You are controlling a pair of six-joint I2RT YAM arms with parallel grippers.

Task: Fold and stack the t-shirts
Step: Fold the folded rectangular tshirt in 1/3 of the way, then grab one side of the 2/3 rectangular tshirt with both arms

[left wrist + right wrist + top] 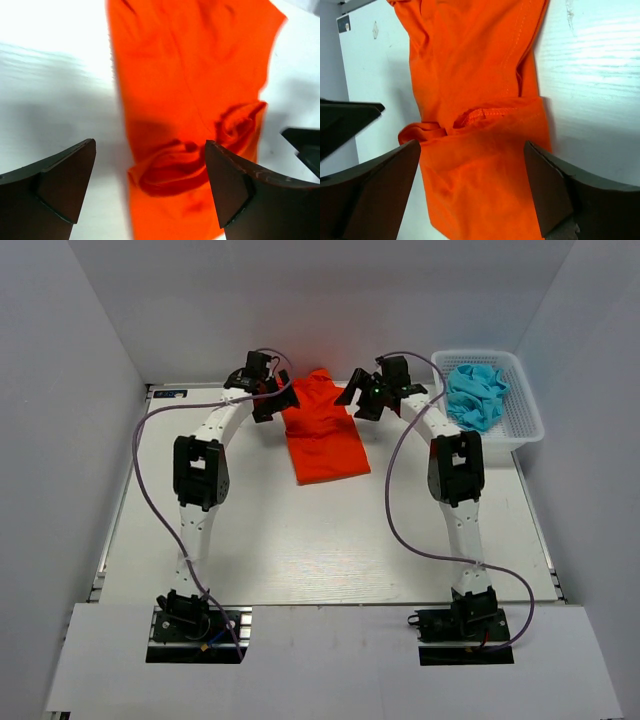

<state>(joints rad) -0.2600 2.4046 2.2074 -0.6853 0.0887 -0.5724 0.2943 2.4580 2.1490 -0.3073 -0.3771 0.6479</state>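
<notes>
My left gripper should next grab the orange-red t-shirt's near-edge corner on that gripper's side. Then it can fold the t-shirt's near edge over its far part.
An orange-red t-shirt (322, 430) lies folded into a long strip on the white table, at the far middle. My left gripper (272, 400) hovers at the strip's far left corner, open, nothing between its fingers (235, 185); the cloth (190, 100) lies below with a rumpled fold. My right gripper (362, 395) hovers at the far right corner, open too, above the shirt (475, 90) and its folded-over hem. A turquoise-blue t-shirt (476, 395) sits crumpled in the basket at the right.
The white mesh basket (525, 405) stands at the far right corner of the table (320, 540). White walls close in the back and both sides. Purple cables loop from each arm toward the bases at the near edge.
</notes>
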